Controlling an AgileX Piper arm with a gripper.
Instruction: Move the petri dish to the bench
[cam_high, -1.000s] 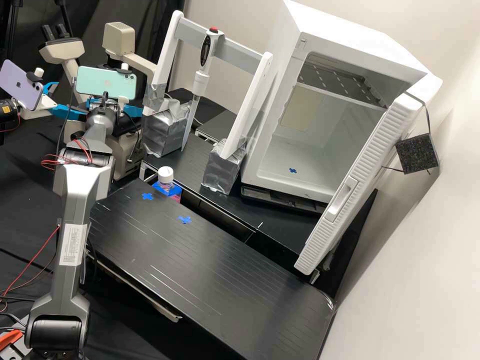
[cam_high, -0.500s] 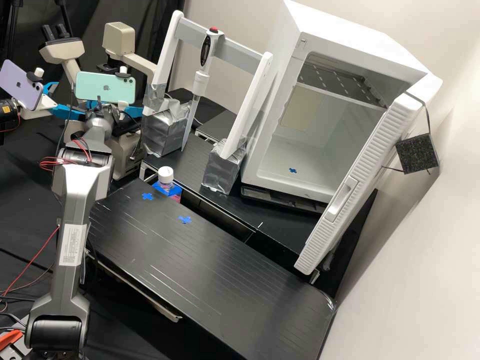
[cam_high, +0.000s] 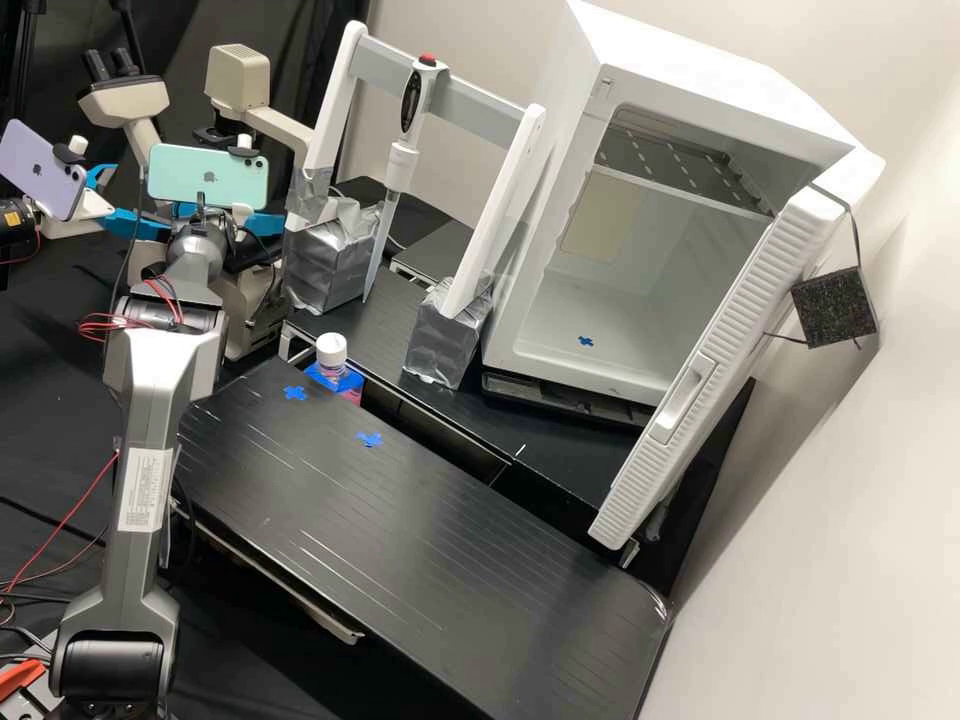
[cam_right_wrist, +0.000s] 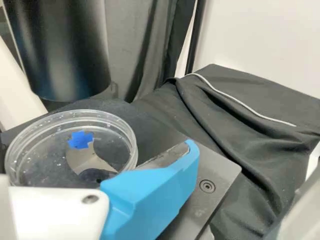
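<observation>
I need to pick up the clear round petri dish (cam_right_wrist: 129, 131) with my gripper by its rim (cam_right_wrist: 70, 114) next, so that I can move the dish to the bench.
In the high view my gripper (cam_high: 200, 224) is at the microscope at the back left, its blue fingers spread to either side of the wrist. The wrist view has the clear round petri dish (cam_right_wrist: 129, 131) lying on the dark microscope stage (cam_right_wrist: 202, 205), with a blue cross mark stuck on the dish itself. My gripper (cam_right_wrist: 225, 170) is open; one blue finger (cam_right_wrist: 150, 192) overlaps the dish's near rim.
The black bench (cam_high: 400, 560) carries two blue crosses, with a white-capped bottle (cam_high: 331, 350) beside its back edge. A pipette (cam_high: 400, 165) hangs on a white stand, and a white cabinet (cam_high: 550, 340) has its door swung wide. A second arm (cam_high: 18, 230) is at the left.
The phone and wrist of my arm have shifted slightly left and down in the high view. The bench items have not moved.
</observation>
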